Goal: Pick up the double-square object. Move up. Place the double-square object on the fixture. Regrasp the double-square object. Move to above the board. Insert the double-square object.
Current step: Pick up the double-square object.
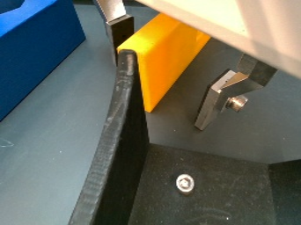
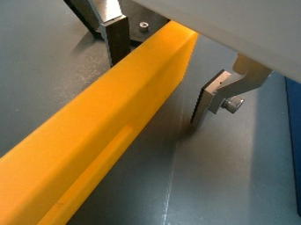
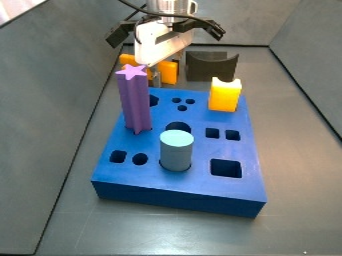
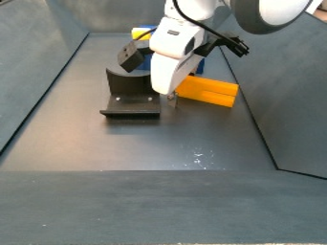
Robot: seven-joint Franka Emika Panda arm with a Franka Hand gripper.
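I need to set the double-square object on the fixture for regrasping, so my gripper should grab the orange bar by one end (image 1: 150, 54) next.
The double-square object (image 2: 112, 132) is a long orange-yellow bar lying on the dark floor right beside the fixture (image 4: 128, 94). In a side view it stretches out from under the gripper (image 4: 166, 93). My gripper (image 1: 165, 83) straddles one end of it and is open. In both wrist views one finger (image 2: 113, 35) sits close against the bar, while a clear gap separates the bar from the other finger (image 2: 216, 98). The fixture's dark wall (image 1: 112, 149) rises just in front of the bar. The blue board (image 3: 201, 160) lies apart, nearer the camera in that side view.
On the board stand a purple post (image 3: 134, 95), a grey-blue cylinder (image 3: 177, 150) and a stubby yellow block (image 3: 225, 95). Sloping grey walls (image 4: 45, 77) enclose the floor. A screw (image 1: 185, 183) shows in the fixture's base plate.
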